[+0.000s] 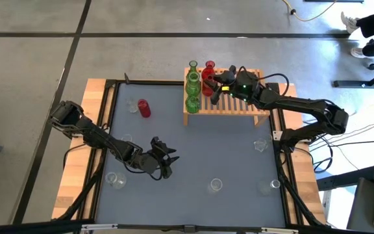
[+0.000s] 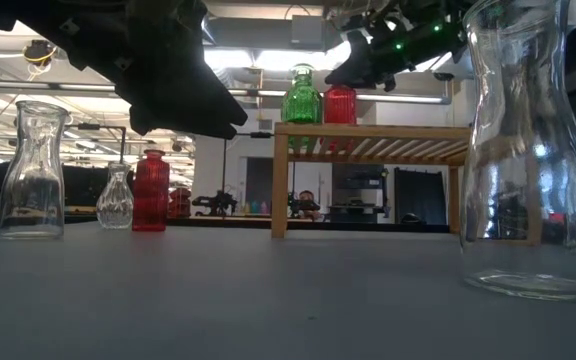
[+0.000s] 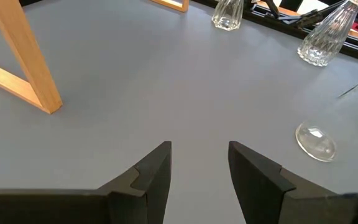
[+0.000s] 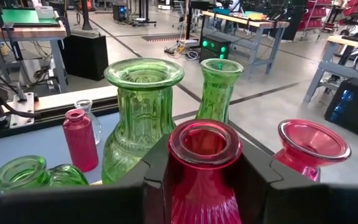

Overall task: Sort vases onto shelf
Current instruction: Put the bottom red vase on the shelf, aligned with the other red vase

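The red vase [image 1: 207, 79] [image 4: 205, 186] is low over the shelf slats beside the green vases and would stand, so it is now time for my right gripper to let go.
The shelf [image 1: 229, 104] stands at the table's far right. At its left end are green vases [image 1: 192, 84] and, farther back, a red vase [image 1: 209, 67]. My right gripper [image 1: 217, 86] is over the shelf just right of them, shut on a red vase [image 4: 204, 165]. Close ahead in the right wrist view stand green vases [image 4: 143, 118] and a flared red one [image 4: 309, 146]. My left gripper [image 3: 199, 168] hangs open over bare table at the near middle, holding nothing. Another red vase [image 1: 144, 108] stands on the table left of the shelf. My right gripper pinches the red vase's neck just under the rim [image 4: 188, 177], one finger [image 4: 154, 177] on each side. The fingers come nearly level from the table's right side. The vase stays upright. Its base rests on the slats.
Clear vases are scattered on the grey table: [image 1: 132, 105], [image 1: 115, 180], [image 1: 215, 186], [image 1: 260, 145], [image 1: 265, 188]. One big clear vase [image 2: 528, 150] stands close to the low camera. The right half of the shelf top is bare slats [image 1: 252, 107].
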Controlling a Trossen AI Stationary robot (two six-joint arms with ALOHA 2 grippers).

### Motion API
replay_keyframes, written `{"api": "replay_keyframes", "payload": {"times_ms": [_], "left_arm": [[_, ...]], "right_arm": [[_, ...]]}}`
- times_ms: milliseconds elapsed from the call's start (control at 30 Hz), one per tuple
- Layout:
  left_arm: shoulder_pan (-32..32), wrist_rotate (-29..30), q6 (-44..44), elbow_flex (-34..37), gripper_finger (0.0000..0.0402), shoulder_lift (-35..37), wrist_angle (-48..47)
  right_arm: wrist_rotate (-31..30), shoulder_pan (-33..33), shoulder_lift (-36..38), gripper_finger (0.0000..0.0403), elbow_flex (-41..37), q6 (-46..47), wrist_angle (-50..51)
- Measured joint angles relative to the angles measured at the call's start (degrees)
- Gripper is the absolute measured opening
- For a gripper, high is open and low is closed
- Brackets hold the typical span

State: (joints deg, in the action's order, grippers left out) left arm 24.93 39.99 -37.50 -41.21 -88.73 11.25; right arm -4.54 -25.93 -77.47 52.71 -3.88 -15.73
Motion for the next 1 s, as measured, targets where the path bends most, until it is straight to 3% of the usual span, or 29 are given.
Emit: {"api": "replay_keyframes", "payload": {"times_ms": [733,1000], "left_arm": [[0.0,-0.2,0.0,0.0,0.0153,0.0,0.0],[0.0,-0.4,0.0,0.0,0.0153,0.0,0.0]], "right_arm": [[-1.0,0.0,0.0,0.0190,0.9,-0.1,-0.2],[-0.8,0.0,0.1,0.0190,6.7,-0.8,9.7]]}}
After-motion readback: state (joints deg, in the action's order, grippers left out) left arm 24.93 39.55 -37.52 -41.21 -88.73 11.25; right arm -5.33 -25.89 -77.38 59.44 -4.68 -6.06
